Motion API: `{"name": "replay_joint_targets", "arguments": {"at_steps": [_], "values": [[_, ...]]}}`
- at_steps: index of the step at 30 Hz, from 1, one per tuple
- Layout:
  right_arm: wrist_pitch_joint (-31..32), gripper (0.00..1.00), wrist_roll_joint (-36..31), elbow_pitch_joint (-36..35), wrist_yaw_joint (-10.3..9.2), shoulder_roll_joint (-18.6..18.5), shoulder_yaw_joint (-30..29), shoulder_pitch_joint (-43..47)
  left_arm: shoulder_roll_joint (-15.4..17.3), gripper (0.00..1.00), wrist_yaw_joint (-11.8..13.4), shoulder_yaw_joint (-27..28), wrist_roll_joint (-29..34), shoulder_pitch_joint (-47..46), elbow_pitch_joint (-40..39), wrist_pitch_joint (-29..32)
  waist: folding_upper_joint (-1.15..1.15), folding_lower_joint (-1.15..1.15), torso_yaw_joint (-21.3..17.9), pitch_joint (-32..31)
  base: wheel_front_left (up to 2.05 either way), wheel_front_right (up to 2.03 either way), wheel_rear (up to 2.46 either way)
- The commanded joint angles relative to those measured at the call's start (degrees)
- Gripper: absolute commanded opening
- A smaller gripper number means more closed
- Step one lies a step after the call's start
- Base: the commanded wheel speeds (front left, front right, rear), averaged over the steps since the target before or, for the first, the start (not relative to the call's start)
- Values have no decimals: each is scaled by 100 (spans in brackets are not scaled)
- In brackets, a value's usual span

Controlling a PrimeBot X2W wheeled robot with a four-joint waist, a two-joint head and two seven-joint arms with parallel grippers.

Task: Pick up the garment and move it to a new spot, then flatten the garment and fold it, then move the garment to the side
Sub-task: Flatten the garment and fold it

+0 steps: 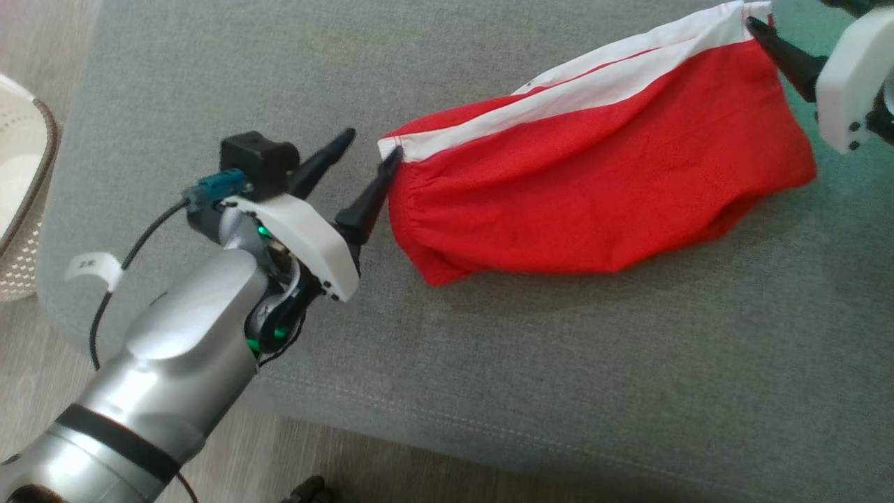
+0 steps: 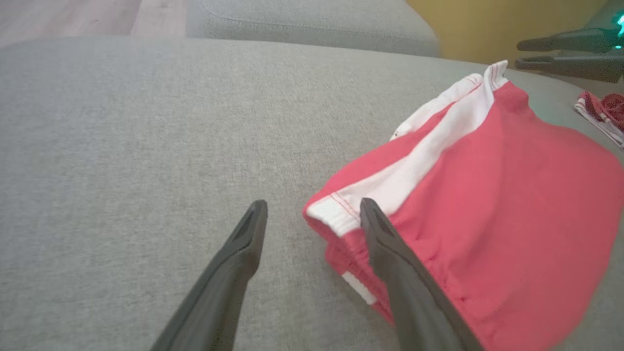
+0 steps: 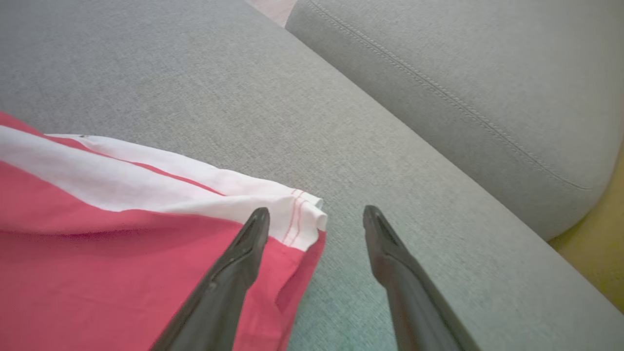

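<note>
My right gripper grabs the garment by the red edge (image 1: 753, 13) (image 3: 302, 217) at its right end next, to flatten and fold it.
A red garment (image 1: 601, 188) with a white band along its far edge lies stretched out on the grey cushion (image 1: 489, 363). My left gripper (image 1: 370, 148) is open at the garment's left corner, and one fingertip (image 1: 392, 162) touches the white hem. In the left wrist view that corner (image 2: 336, 214) lies loose beside the right finger of the open left gripper (image 2: 312, 204). My right gripper (image 3: 316, 211) is open at the opposite white corner (image 3: 297, 217), which rests on the cushion between the fingers. A right finger (image 1: 786, 56) shows at the garment's top right end.
A woven basket (image 1: 28, 209) stands on the wooden floor at the far left. The cushion's front edge (image 1: 419, 426) runs near my left forearm. A second grey cushion (image 3: 463, 73) lies beyond the garment. Another red-and-white cloth (image 2: 602, 109) lies farther off.
</note>
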Motion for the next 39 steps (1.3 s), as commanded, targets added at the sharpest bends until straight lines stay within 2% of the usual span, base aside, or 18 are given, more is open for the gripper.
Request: {"name": "replay_joint_targets", "arguments": {"at_steps": [1,7,11,15,19,21,25,29,30,35,39], "values": [[-98,100,18,44,37,-47,-50,34,142,100,69,301,2,-237,-41,-112,0,0,-41,-57,0,0,0],[-699,100,118,645,37,128,-68,170,200,100,299,670,-45,-121,108,-295,0,0,-240,-409,0,0,0],[-1400,100,209,999,37,319,-266,325,193,100,497,1086,-99,37,-1,-349,0,0,-363,-697,0,0,0],[-2229,100,287,1222,37,599,-571,642,124,100,719,1899,82,354,-501,-359,0,0,-526,-1013,0,0,0],[-2558,100,72,1343,37,879,-972,1095,-68,100,812,2763,618,925,-1147,-360,0,0,-673,-1293,0,0,0],[-2575,100,-201,1140,37,1010,-1474,1275,5,100,949,2817,1485,1173,-1431,-361,0,0,-764,-1384,0,0,0],[-2579,100,-1400,398,37,1186,-2948,2074,-357,100,969,3193,2131,1795,-1864,-361,0,0,-926,-1530,0,0,0],[-2580,100,-2602,-485,37,1667,-4495,3267,-784,100,821,3680,2478,2360,-2127,-361,0,0,-1067,-1670,0,0,0],[-2580,100,-2602,-485,37,1667,-4495,3267,-784,100,821,3680,2478,2360,-2127,-361,0,0,-1067,-1670,0,0,0],[-2580,100,-3669,-1455,37,2496,-5881,4623,-1136,100,620,3976,3313,2897,-2356,-362,0,0,-1194,-1785,0,0,0],[-2581,100,-4245,-1951,37,3048,-6332,5396,-1407,100,476,4227,3597,3284,-2447,-362,0,0,-1277,-1883,0,0,0]]}}
